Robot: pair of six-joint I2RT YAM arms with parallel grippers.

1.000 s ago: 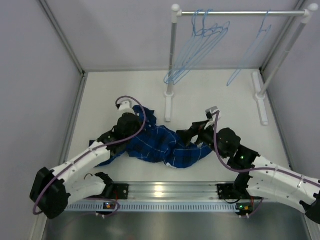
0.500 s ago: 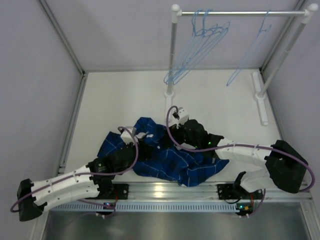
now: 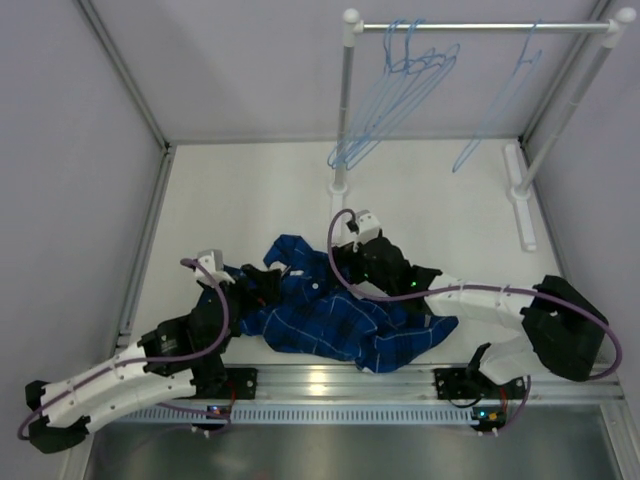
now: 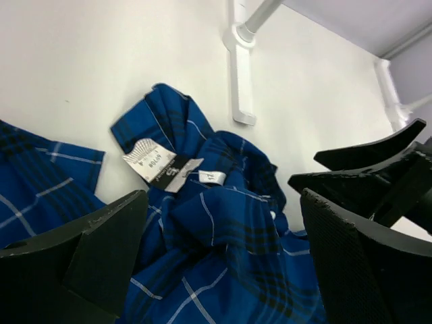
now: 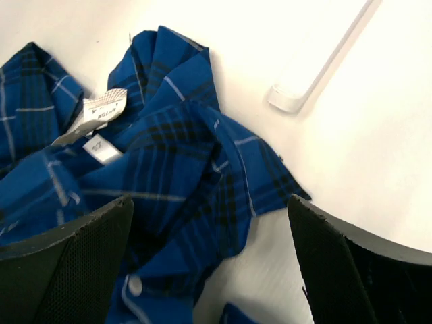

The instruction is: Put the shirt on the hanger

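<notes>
I should next grab the shirt by its collar fold with my right gripper to hang it, which leaves the neck label side free for my left gripper.
The shirt, dark blue with thin pale plaid lines, lies crumpled on the white table between both arms. Its white neck label faces up near the collar. My left gripper is open at the shirt's left side, and its fingers straddle a fold without holding it. My right gripper is open just above the collar area, with cloth under its wide-apart fingers. A pale-blue wire hanger hangs alone on the rail at the back right.
Several more hangers hang bunched on the rail of a white rack. The rack's left post and foot stand just behind the shirt, its right foot further right. Grey walls enclose the table.
My left gripper has opened, letting go of the shirt, and its arm has drawn back to the left. My right arm has swung over to the shirt's collar.
</notes>
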